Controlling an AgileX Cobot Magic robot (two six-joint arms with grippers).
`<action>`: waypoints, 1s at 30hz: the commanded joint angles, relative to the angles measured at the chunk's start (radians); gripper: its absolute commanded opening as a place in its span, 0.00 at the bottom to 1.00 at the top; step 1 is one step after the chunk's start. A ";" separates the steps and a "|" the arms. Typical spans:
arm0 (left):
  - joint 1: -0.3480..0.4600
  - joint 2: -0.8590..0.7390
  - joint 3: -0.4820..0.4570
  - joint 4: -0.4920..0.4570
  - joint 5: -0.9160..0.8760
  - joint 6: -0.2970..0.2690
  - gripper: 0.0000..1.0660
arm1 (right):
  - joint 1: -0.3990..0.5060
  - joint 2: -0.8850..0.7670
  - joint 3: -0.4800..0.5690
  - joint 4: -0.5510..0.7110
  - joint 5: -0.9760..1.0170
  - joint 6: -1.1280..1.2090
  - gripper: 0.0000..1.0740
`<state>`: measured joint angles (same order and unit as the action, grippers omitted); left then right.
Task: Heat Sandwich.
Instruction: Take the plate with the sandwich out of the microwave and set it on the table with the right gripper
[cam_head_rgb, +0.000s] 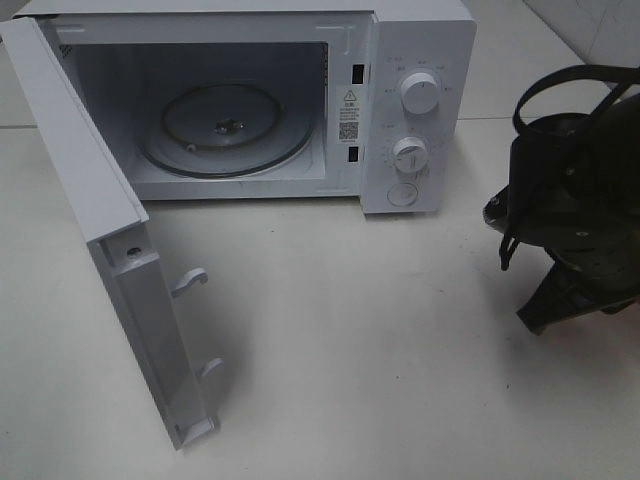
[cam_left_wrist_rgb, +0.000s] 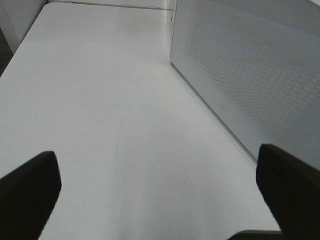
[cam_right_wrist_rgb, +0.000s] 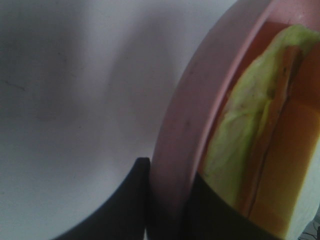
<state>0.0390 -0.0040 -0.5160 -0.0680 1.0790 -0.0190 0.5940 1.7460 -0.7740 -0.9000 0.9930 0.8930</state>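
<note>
I should keep holding the plate with my right gripper and lower it about 7 cm first, then let go. The pink plate's rim still hangs tilted above the shaded tabletop in the right wrist view.
The sandwich (cam_right_wrist_rgb: 250, 145) lies on a round pink plate (cam_right_wrist_rgb: 185, 120) and shows pale yellow-green and orange-red filling; I see it only in the right wrist view. My right gripper (cam_right_wrist_rgb: 167, 200) is shut on the plate's rim, one black finger on each side. In the high view the right arm (cam_head_rgb: 575, 190) hangs over the table to the right of the microwave (cam_head_rgb: 415, 100) and hides plate and sandwich. My left gripper (cam_left_wrist_rgb: 160, 200) stands wide open over bare table, with nothing between its fingertips (cam_left_wrist_rgb: 30, 192).
The microwave door (cam_head_rgb: 90, 200) is swung fully open to the left, its latch hooks (cam_head_rgb: 190, 282) sticking out. The glass turntable (cam_head_rgb: 225, 125) inside carries nothing. A perforated white panel (cam_left_wrist_rgb: 250, 65) stands close beside the left gripper.
</note>
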 joint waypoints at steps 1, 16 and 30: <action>-0.002 -0.005 0.001 0.001 -0.006 0.001 0.94 | -0.006 0.030 -0.004 -0.045 0.004 0.030 0.09; -0.002 -0.005 0.001 0.001 -0.006 0.001 0.94 | -0.006 0.168 -0.004 -0.082 -0.078 0.125 0.10; -0.002 -0.005 0.001 0.001 -0.006 0.001 0.94 | -0.006 0.277 -0.004 -0.122 -0.110 0.230 0.12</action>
<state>0.0390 -0.0040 -0.5160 -0.0680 1.0790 -0.0190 0.5940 2.0100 -0.7770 -1.0040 0.8640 1.1030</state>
